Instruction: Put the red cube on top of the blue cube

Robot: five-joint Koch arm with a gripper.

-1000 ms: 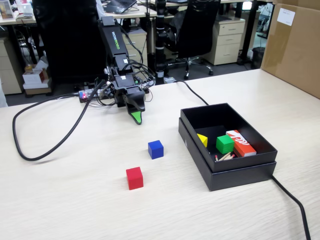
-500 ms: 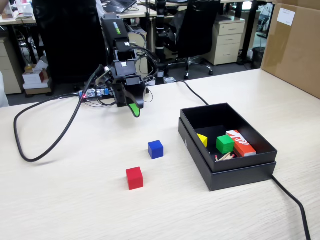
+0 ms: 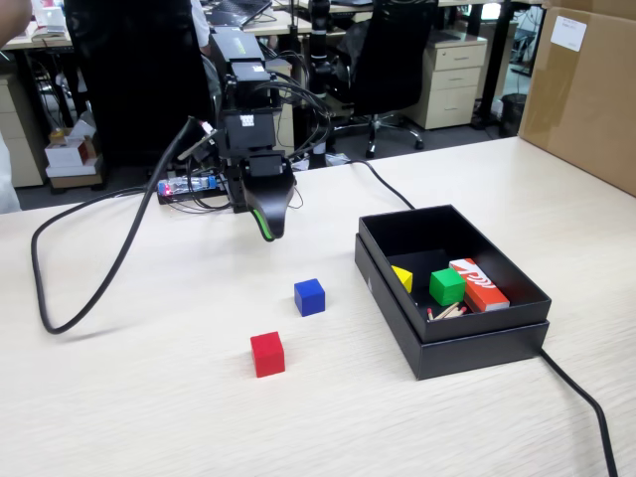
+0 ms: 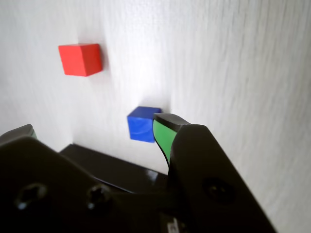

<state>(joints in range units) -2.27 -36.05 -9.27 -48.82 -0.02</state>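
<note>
My gripper grabs the red cube (image 3: 266, 354) by its opposite sides next, to stack it on the blue cube (image 3: 309, 296).
The red cube (image 3: 266, 354) lies on the light wood table, nearest the front edge in the fixed view. The blue cube (image 3: 309, 296) sits a little behind it and to its right, apart from it. My gripper (image 3: 267, 231) hangs in the air behind both cubes, pointing down, clear of them. In the wrist view the gripper (image 4: 95, 124) is open with its green-lined jaws wide apart and nothing between them. There the blue cube (image 4: 142, 124) shows just beside the right fingertip (image 4: 163, 131), and the red cube (image 4: 80, 59) lies farther off, upper left.
An open black box (image 3: 452, 338) stands to the right of the cubes and holds a green cube (image 3: 446, 286), a yellow piece, a red-and-white printed box (image 3: 478, 283) and matches. Black cables (image 3: 60, 248) loop at the left and run past the box. A cardboard carton (image 3: 586, 89) stands far right.
The arm has risen and swung forward toward the cubes, so the gripper now points more steeply down. Both cubes stay where they were.
</note>
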